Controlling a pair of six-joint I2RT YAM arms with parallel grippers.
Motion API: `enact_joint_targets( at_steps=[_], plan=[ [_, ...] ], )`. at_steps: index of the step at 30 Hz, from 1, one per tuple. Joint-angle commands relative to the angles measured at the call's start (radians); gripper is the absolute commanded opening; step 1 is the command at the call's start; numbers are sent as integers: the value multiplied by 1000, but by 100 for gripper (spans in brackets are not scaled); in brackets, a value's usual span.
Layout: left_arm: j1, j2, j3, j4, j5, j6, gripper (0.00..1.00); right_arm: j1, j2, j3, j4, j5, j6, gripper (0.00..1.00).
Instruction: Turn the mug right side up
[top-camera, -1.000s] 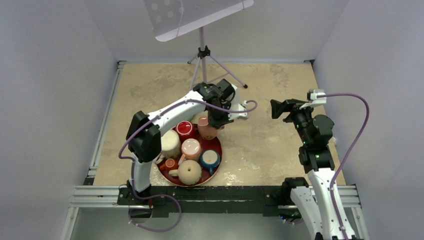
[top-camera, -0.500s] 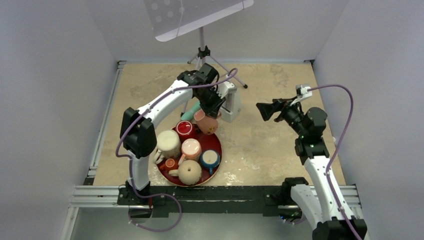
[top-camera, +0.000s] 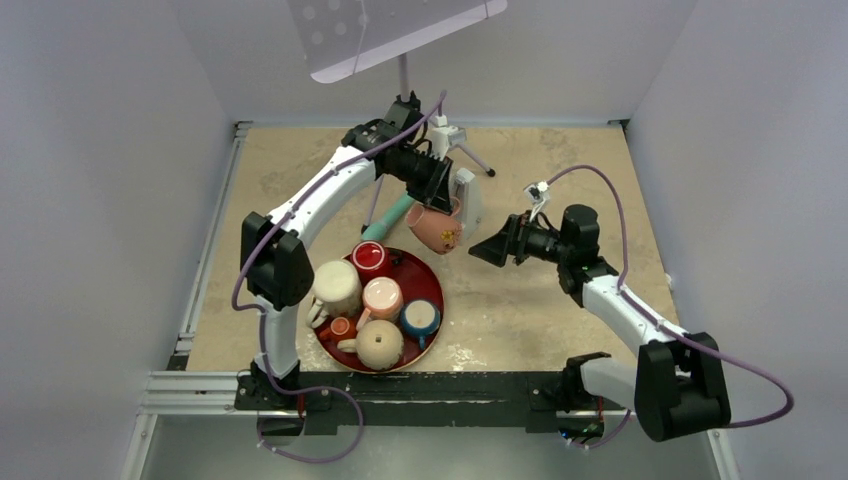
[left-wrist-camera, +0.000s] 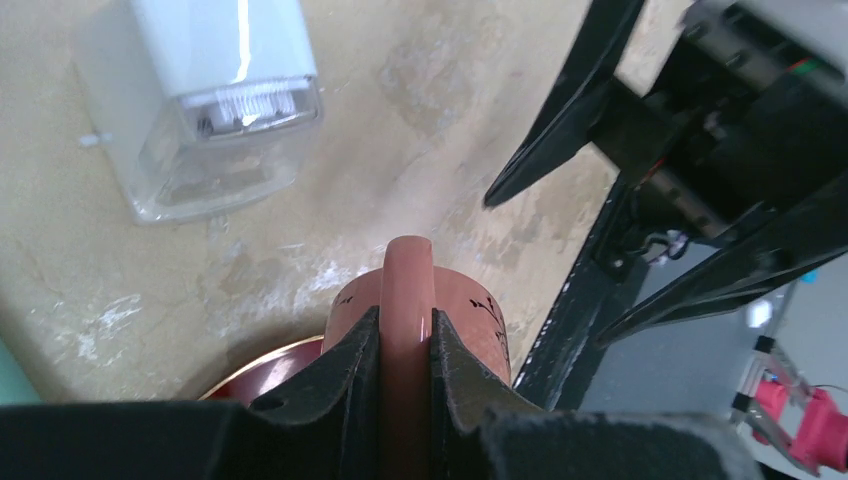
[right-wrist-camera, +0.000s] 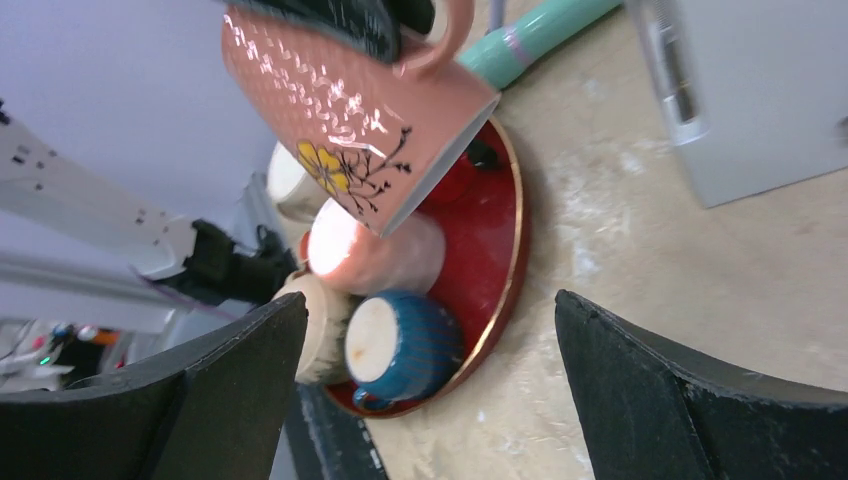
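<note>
The right gripper should set the mug upright, so it should next grab the mug (top-camera: 437, 228) by its rim on the flower side and leave the mug's base open.
The mug (top-camera: 437, 228) is salmon pink with a yellow flower. It hangs tilted in the air just beyond the far rim of the red tray (top-camera: 433, 288), mouth slanting down toward my right gripper. My left gripper (top-camera: 428, 197) is shut on its handle; in the left wrist view both fingers clamp the handle (left-wrist-camera: 406, 290) over the mug body (left-wrist-camera: 470, 320). My right gripper (top-camera: 488, 251) stands wide open to the mug's right, pointing at it without touching. The right wrist view shows the mug (right-wrist-camera: 350, 90) above the open gripper (right-wrist-camera: 425, 300).
The tray holds a cream mug (top-camera: 340, 287), a pink cup (top-camera: 382, 297), a blue cup (top-camera: 420, 318), a red cup (top-camera: 369, 257) and a tan teapot (top-camera: 380, 343). A white box (top-camera: 467, 200) and a teal bottle (top-camera: 385, 220) lie behind the mug. A tripod stand (top-camera: 405, 100) is at the back.
My left arm has carried the mug up and back from the tray's far edge, turning it on its side. The right arm has swung left and down toward the mug, still open.
</note>
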Motion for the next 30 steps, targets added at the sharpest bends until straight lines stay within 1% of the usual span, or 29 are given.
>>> enact_joint_targets(
  at_steps=[1,3,6,9,11,13,14,17,18,19,20,21,22,23,24,25,26,27,28,30],
  plan=[
    [10,-66,71,106,171,-187,0,34,46,16,183,-144,128,99],
    [10,-67,71,136,200,-237,0,42,55,5,277,-161,199,97],
    [6,-69,74,181,216,-285,0,61,58,8,328,-132,250,96],
    [-2,-66,74,219,242,-334,0,85,79,7,419,-99,314,92],
    [-7,-70,64,251,263,-370,0,95,100,-1,512,-82,378,89],
    [-14,-75,56,276,280,-389,0,97,119,-14,648,-67,466,81],
    [-18,-78,53,283,284,-392,0,97,123,-10,693,-52,497,75],
    [-21,-91,11,323,298,-425,0,97,107,22,705,8,519,44],
    [-21,-95,-4,336,303,-436,0,98,93,30,697,28,519,33],
    [-21,-100,-15,345,310,-439,0,98,68,39,684,45,515,15],
    [-19,-104,-23,350,317,-439,0,98,51,44,659,62,506,0],
    [-17,-109,-33,358,320,-438,0,99,29,48,626,77,496,0],
    [-14,-111,-35,359,317,-437,3,97,7,51,586,90,482,0],
    [-5,-112,-32,350,310,-431,21,95,-14,53,515,107,462,0],
    [1,-112,-25,334,299,-414,42,95,-39,59,445,132,436,0],
    [7,-112,-12,312,282,-389,59,91,-61,66,362,162,406,0],
    [12,-113,10,283,263,-346,72,91,-87,74,278,202,376,0],
    [16,-114,29,251,239,-301,90,91,-113,81,197,241,345,0],
    [18,-116,45,216,207,-252,99,90,-134,91,119,285,318,0],
    [21,-119,79,154,143,-162,100,90,-174,112,-39,364,252,0]
  ],
)
